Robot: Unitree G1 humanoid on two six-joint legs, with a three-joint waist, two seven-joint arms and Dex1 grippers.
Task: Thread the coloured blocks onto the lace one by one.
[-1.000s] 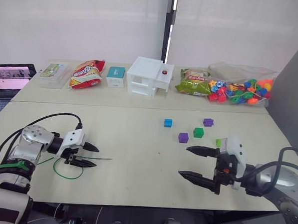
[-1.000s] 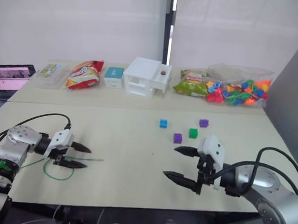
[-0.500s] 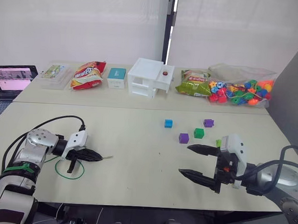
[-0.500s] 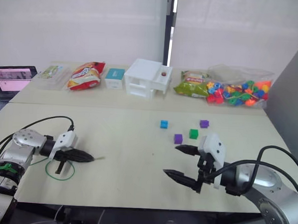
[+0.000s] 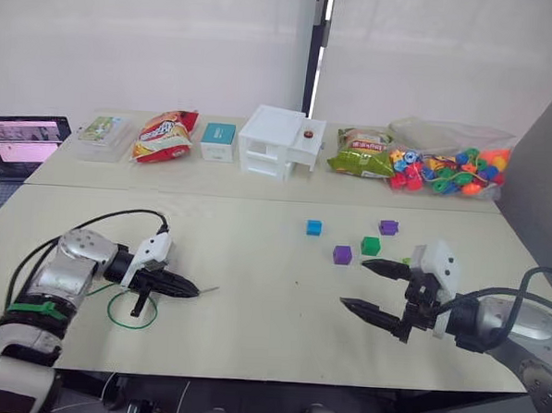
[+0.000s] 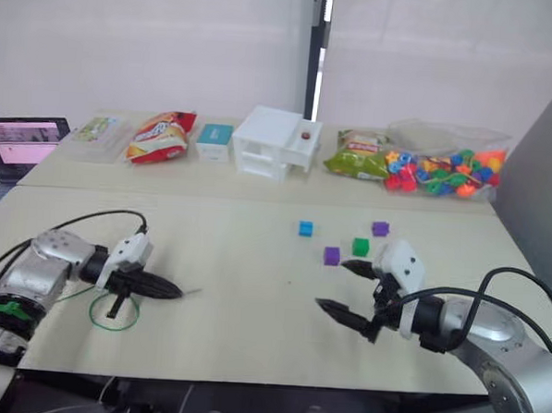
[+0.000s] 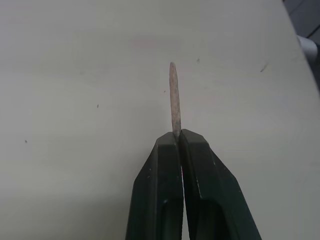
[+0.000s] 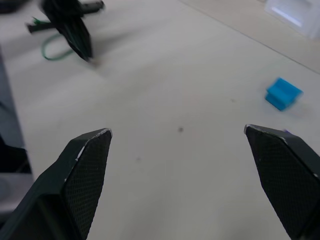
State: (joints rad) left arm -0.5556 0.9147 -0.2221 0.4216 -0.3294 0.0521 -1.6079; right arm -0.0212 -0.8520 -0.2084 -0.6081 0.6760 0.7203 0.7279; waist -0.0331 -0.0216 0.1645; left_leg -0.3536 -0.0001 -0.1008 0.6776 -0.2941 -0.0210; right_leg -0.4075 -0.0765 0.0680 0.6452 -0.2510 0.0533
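Observation:
The right gripper grabs the light green block by its flat sides next, so that it can set the block down closer to the lace's beige tip [image 5: 210, 289] and then grip it anew with the hole free.
My left gripper [image 5: 190, 292] lies low over the table's left side. It is shut on the stiff beige tip [image 7: 174, 95] of the lace, which sticks out past the fingertips. The green lace [image 5: 127, 308] curls in a loop on the table under the wrist. A blue block [image 5: 313, 228], two purple blocks [image 5: 342, 254] [image 5: 388, 227] and a dark green block [image 5: 370, 246] sit right of centre. My right gripper [image 5: 353, 283] hovers just in front of them, open wide and holding nothing. The blue block [image 8: 283, 93] also appears in the right wrist view.
Along the far table stand a laptop [image 5: 24, 141], a clear container [image 5: 102, 135], a red snack bag [image 5: 163, 135], a teal box [image 5: 218, 141], a white box [image 5: 279, 153], a green snack bag [image 5: 360, 154] and a bag of colourful plastic pieces [image 5: 449, 167].
My left gripper has shut on the lace's beige tip, which lay between its open fingers a second ago. The right gripper has shifted slightly toward the blocks, still open.

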